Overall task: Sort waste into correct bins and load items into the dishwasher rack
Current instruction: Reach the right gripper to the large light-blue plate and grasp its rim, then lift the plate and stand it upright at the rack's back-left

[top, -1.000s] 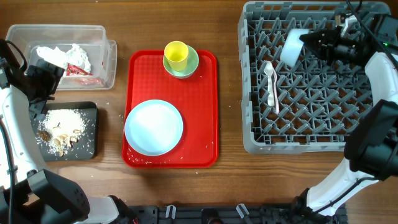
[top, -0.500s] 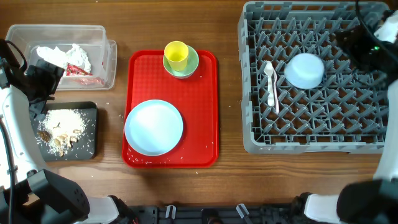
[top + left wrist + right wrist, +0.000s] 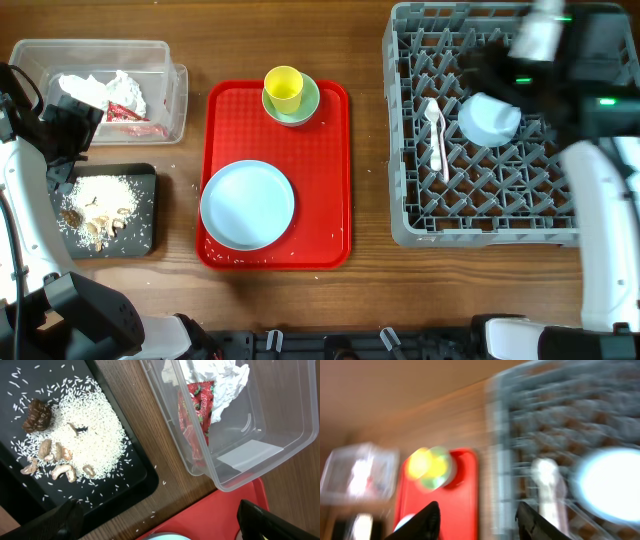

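The robot's right gripper will reach the light blue plate and grab it by its rim [image 3: 291, 206] [image 3: 413, 518] nearest the dishwasher rack, so the rest of the plate stays free to slot between pegs.
The light blue bowl [image 3: 488, 118] lies upside down in the grey dishwasher rack [image 3: 395, 150], beside the white spoon [image 3: 436, 130]. My right gripper [image 3: 477, 522] is open and empty, and its arm shows as a blur over the rack's far side [image 3: 480, 60]. On the red tray [image 3: 330, 200] rest the light blue plate [image 3: 247, 205] and the yellow cup [image 3: 284, 88], which stands in the pale green bowl [image 3: 308, 104]. The clear tub [image 3: 280, 420] holds white napkins [image 3: 220, 375] and a red wrapper [image 3: 195, 415]. The black tray [image 3: 30, 490] carries rice and scraps [image 3: 55, 455]. My left gripper [image 3: 165, 525] hangs open between them.
The rack fills the right side of the table and has many upright pegs. The red tray occupies the middle. The tub and the black tray sit close together at the left, with bare wood between the trays and along the front edge.
My right gripper has opened and let go of the blue bowl, which now lies in the rack; the right arm has swung back over the rack. The left arm has not moved.
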